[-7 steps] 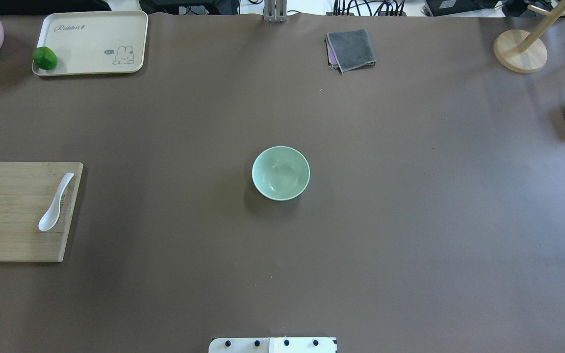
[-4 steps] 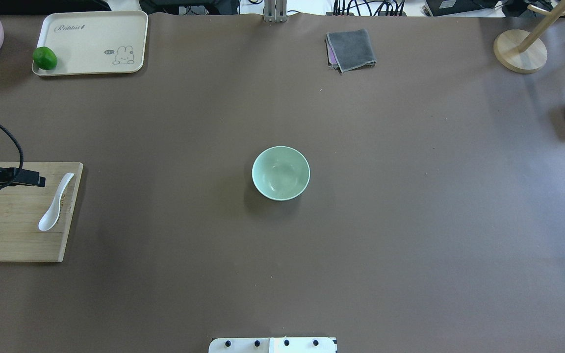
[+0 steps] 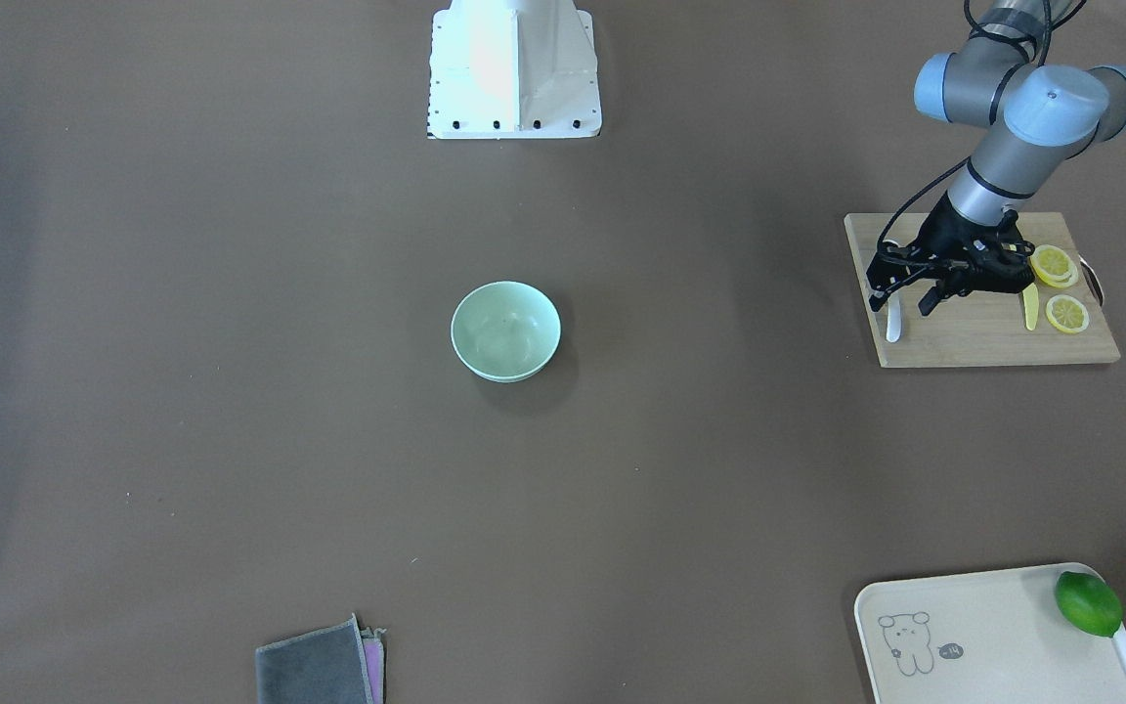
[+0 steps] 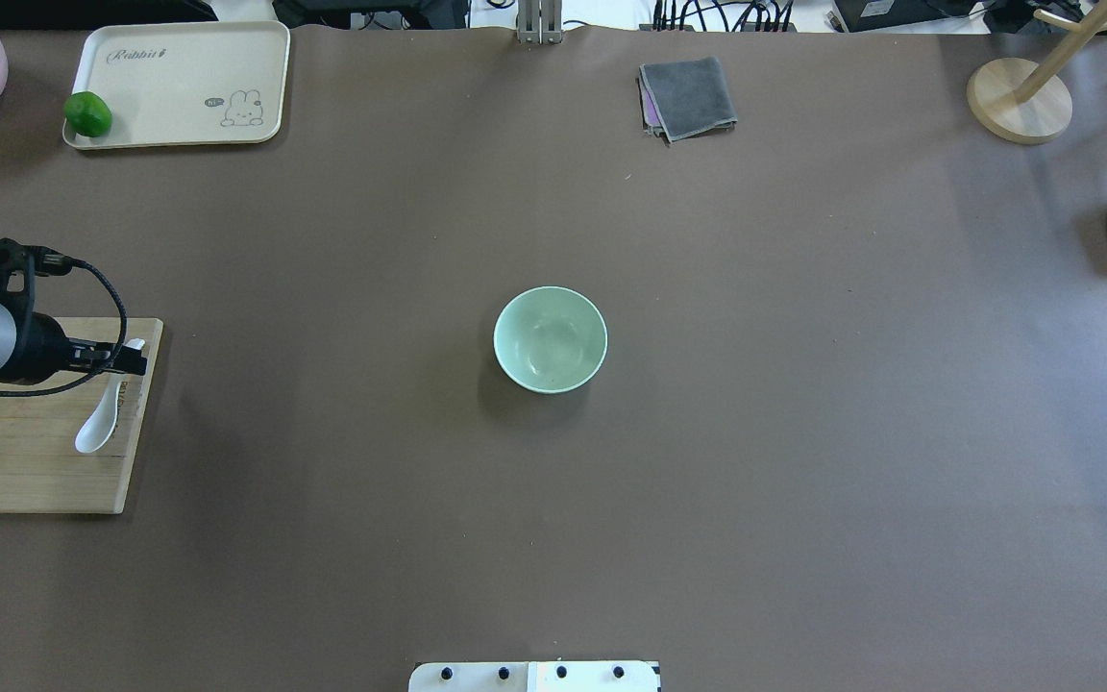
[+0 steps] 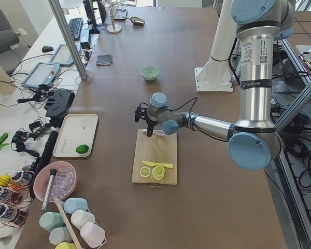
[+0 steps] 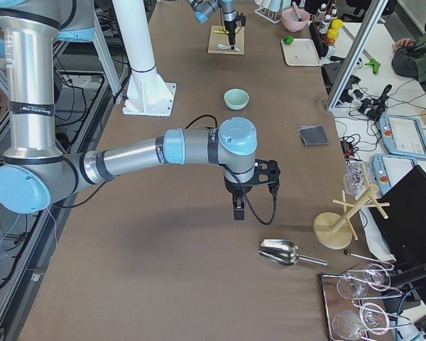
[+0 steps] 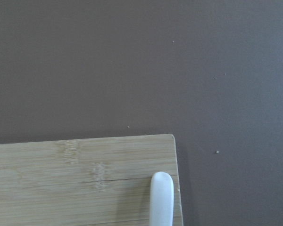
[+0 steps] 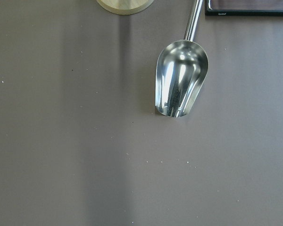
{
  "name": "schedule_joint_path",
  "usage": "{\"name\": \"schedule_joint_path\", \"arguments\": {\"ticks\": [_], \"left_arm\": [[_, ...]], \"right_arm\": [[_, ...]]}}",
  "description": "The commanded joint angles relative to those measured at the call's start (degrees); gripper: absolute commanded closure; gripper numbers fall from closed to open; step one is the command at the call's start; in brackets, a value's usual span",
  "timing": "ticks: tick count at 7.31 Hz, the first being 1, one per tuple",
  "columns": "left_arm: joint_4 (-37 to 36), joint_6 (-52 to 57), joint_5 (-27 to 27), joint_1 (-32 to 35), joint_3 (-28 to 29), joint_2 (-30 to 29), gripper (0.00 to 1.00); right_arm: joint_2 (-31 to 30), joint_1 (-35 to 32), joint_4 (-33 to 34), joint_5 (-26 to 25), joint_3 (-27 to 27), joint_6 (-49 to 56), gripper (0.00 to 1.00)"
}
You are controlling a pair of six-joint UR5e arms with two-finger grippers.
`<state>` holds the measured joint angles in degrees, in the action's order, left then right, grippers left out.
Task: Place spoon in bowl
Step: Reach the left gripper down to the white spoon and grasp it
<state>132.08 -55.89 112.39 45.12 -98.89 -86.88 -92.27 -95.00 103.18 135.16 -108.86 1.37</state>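
Note:
Next, my left gripper grabs the white spoon by its handle (image 3: 893, 323). Then it places the spoon in the mint-green bowl (image 3: 505, 330).
The white spoon (image 4: 95, 426) lies on the wooden cutting board (image 4: 25, 461) at the table's left edge, scoop toward me. Its handle end shows in the left wrist view (image 7: 161, 197). My left gripper (image 3: 902, 301) is open and hovers over the spoon's handle (image 3: 893, 323), one finger on each side, not closed on it. In the overhead view the left gripper (image 4: 134, 362) covers the handle's middle. The mint-green bowl (image 4: 550, 339) stands empty in the table's middle. My right gripper (image 6: 238, 207) shows only in the exterior right view, and I cannot tell whether it is open or shut.
Lemon slices (image 3: 1053, 265) and a yellow knife (image 3: 1029, 307) lie on the board. A cream tray (image 4: 179, 86) with a lime (image 4: 87, 113) is far left. A grey cloth (image 4: 688, 96) is near the middle of the far edge; a wooden stand (image 4: 1018, 99) and a metal scoop (image 8: 180, 77) are far right.
My left arm has come in from the table's left edge across the cutting board and now hangs over the spoon's handle. Spoon and bowl have not moved.

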Motion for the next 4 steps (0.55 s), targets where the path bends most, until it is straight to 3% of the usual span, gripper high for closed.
{"name": "schedule_joint_path", "arguments": {"ticks": [1,2,3,4], "left_arm": [[-0.07,0.26,-0.07,-0.29,0.1,0.04,0.56],[-0.07,0.26,-0.07,-0.29,0.1,0.04,0.59],[-0.07,0.17,-0.07,-0.29,0.01,-0.05,0.68],[0.02,-0.18,-0.07,-0.29,-0.16,-0.13,0.86]], "right_arm": [[-0.36,-0.01,0.0,-0.16,-0.03,0.04,0.0],[-0.45,-0.01,0.0,-0.42,-0.12,-0.05,0.0],[-0.63,-0.01,0.0,-0.42,-0.12,-0.05,0.0],[-0.63,-0.01,0.0,-0.42,-0.21,-0.13,0.0]]}}
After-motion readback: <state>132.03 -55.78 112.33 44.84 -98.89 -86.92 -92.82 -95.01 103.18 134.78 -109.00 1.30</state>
